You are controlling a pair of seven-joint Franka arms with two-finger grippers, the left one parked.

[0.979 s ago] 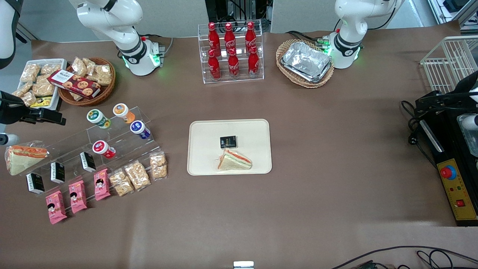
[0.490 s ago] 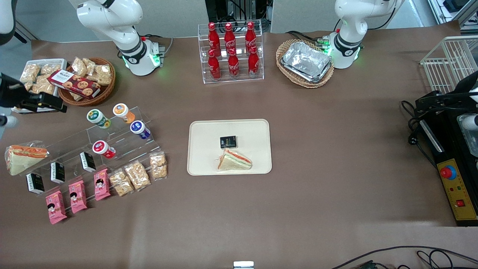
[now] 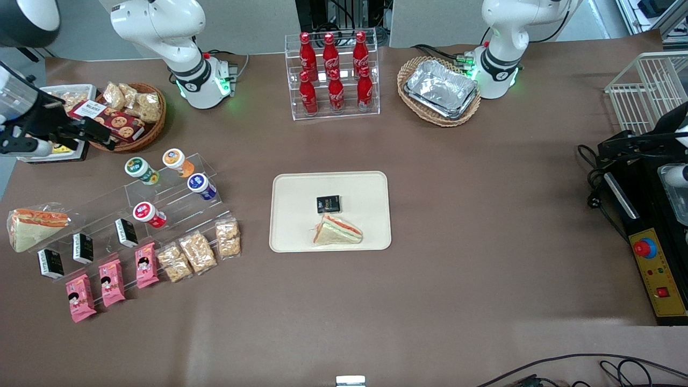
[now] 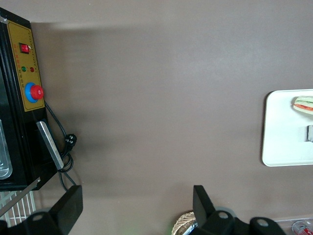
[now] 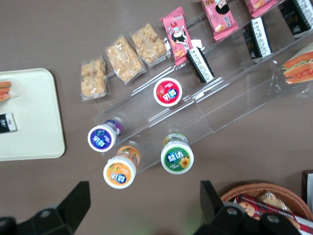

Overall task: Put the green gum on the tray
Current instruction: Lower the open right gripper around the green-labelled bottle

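Note:
I will place the green gum on the tray, so I will grab it next by its white cap [image 3: 136, 165] with my right gripper.
The green gum [image 3: 141, 169] stands on the top step of a clear acrylic rack [image 3: 161, 207], beside the orange-lidded bottle [image 3: 176, 160]. It also shows in the right wrist view [image 5: 177, 156], green-and-white lid up. The cream tray [image 3: 301, 188] lies at the table's middle with a sandwich [image 3: 337, 230] and a small black packet [image 3: 328, 203] on it; its corner shows in the right wrist view [image 5: 29, 127]. My right gripper [image 3: 91, 137] hovers open and empty above the table, between the gum and the wicker snack basket [image 3: 126, 141]. In the right wrist view the gripper [image 5: 144, 200] stands apart from the gum.
Blue-lidded [image 3: 201, 185] and red-lidded [image 3: 146, 213] bottles, black packets, pink snack bars [image 3: 112, 282] and cracker bags [image 3: 198, 251] sit on and round the rack. A wrapped sandwich [image 3: 33, 226] lies at its end. Cola bottles [image 3: 333, 75] and foil trays [image 3: 441, 88] stand farther back.
My right gripper has moved away from the front camera and toward the gum rack, from beside the wrapped sandwich to near the wicker basket. Nothing else has moved.

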